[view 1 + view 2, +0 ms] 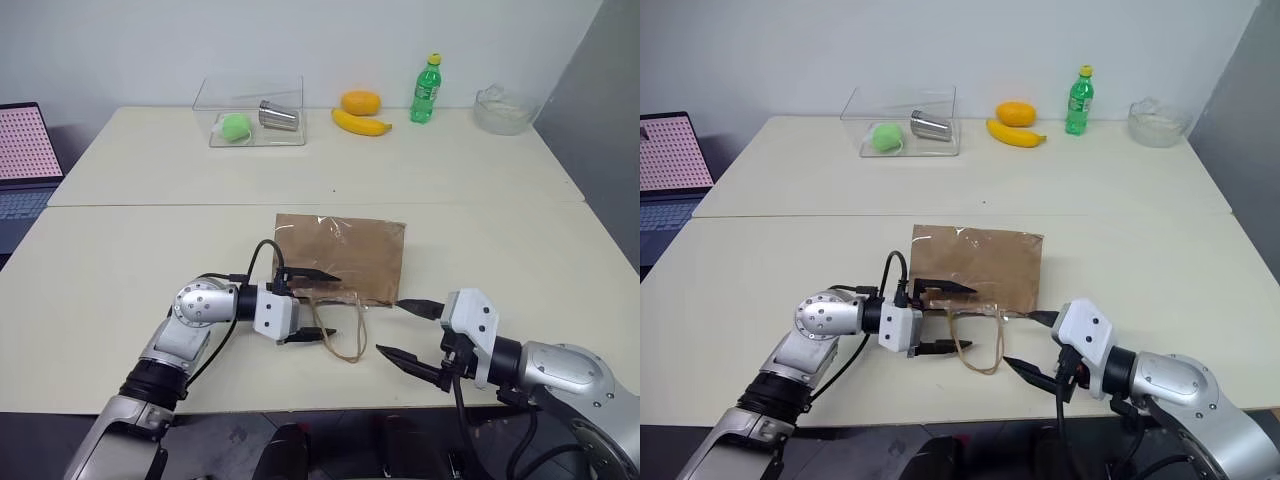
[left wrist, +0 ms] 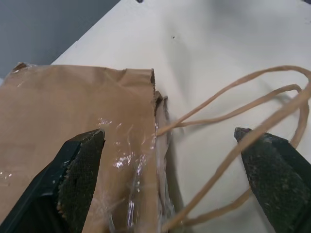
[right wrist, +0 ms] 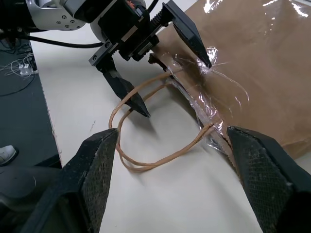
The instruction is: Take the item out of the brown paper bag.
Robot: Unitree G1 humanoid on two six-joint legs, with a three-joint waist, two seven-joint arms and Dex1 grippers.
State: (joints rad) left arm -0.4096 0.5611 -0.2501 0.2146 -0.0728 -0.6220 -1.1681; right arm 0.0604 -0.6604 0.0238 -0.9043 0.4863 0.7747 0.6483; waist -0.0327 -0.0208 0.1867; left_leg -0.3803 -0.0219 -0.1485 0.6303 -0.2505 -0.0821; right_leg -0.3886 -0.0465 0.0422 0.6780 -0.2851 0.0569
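Observation:
I need to pinch the brown paper bag next with my left gripper by one looped cord handle, because the bag lies flat and the handle sticks out past its opening.
The brown paper bag lies flat on the table, its mouth facing me. Its two tan cord handles loop out over the tabletop. Clear tape shines on the paper near the mouth. The item is hidden. My left gripper is open at the left corner of the mouth, with one finger over the paper and the other under a strand of the handle loops. My right gripper is open just off the mouth's right corner, pointing at the handles, nothing between its fingers.
At the table's far side stand a clear box holding a green ball and a metal cup, a banana, an orange fruit, a green soda bottle and a glass bowl. A laptop sits far left.

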